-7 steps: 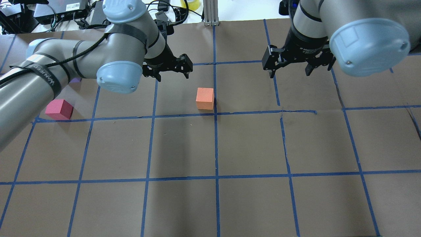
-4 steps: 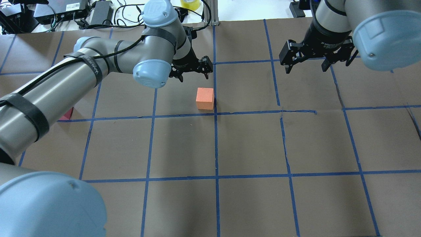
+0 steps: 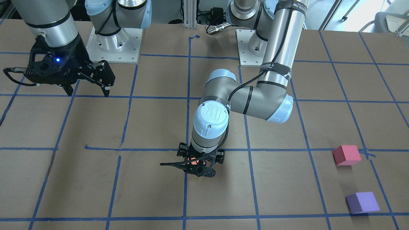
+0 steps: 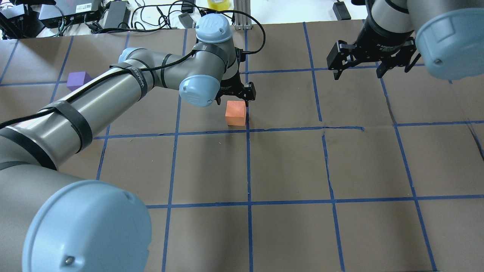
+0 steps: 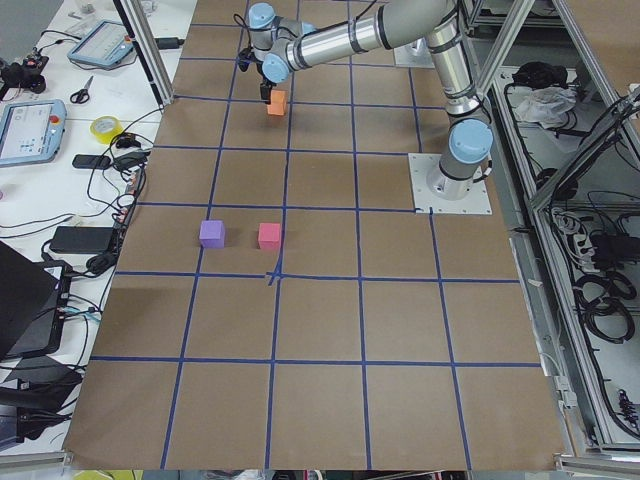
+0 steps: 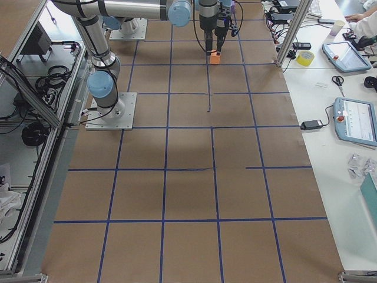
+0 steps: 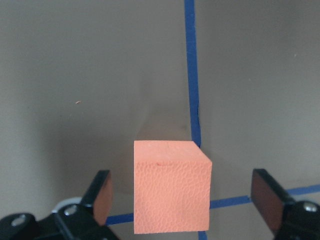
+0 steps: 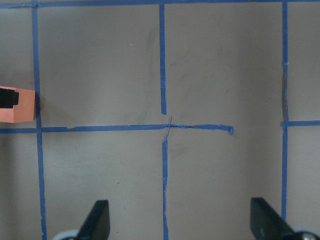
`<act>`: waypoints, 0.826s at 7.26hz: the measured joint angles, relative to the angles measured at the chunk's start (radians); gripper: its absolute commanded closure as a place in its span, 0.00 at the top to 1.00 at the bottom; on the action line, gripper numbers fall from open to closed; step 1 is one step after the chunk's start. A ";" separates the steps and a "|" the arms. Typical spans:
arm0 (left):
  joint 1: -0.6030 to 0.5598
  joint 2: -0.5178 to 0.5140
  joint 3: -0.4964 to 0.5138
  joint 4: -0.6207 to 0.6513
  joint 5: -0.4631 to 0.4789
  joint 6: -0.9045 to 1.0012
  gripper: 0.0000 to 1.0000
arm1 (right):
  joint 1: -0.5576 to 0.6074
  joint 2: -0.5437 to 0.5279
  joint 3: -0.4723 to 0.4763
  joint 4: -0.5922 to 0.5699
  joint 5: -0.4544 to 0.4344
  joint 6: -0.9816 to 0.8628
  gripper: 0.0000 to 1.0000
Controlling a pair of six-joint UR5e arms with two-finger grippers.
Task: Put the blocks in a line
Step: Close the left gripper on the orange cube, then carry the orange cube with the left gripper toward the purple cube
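Note:
I should next take the orange block by its opposite sides with my left gripper, so that I can line it up between the pinkish-red block and the purple block.
The orange block sits beside a blue tape line at mid-table. My left gripper is open right over it. In the left wrist view the orange block lies between the spread fingers, with a gap on each side. The purple block lies far off on the left. The pinkish-red block lies near the purple block; my left arm hides it in the overhead view. My right gripper is open and empty, off to the right of the orange block.
Brown paper with a blue tape grid covers the table. Cables, boxes and a yellow tape roll lie past the far edge, beside an aluminium post. The arms' base plates stand at the robot's side.
My left gripper has moved right and toward the orange block, and now hangs over it. The left arm now hides the pinkish-red block and uncovers the purple one. My right gripper has drifted right.

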 measured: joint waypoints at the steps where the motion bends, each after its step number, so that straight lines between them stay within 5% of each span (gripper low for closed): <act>1: -0.003 -0.016 0.002 -0.002 0.002 -0.002 1.00 | 0.001 0.000 0.001 -0.009 -0.001 0.002 1.00; 2: -0.007 -0.031 0.004 0.002 0.001 -0.004 1.00 | 0.001 -0.001 0.006 -0.008 -0.003 0.004 1.00; 3: -0.012 -0.042 0.006 0.004 0.004 -0.004 0.78 | 0.001 0.000 0.010 -0.008 -0.003 0.004 1.00; 5: -0.019 -0.046 0.003 0.002 0.012 -0.006 0.16 | 0.001 0.002 0.011 -0.008 0.002 0.003 1.00; 6: -0.022 -0.044 0.001 -0.002 0.013 -0.011 0.03 | 0.001 0.001 0.011 -0.008 0.005 0.003 1.00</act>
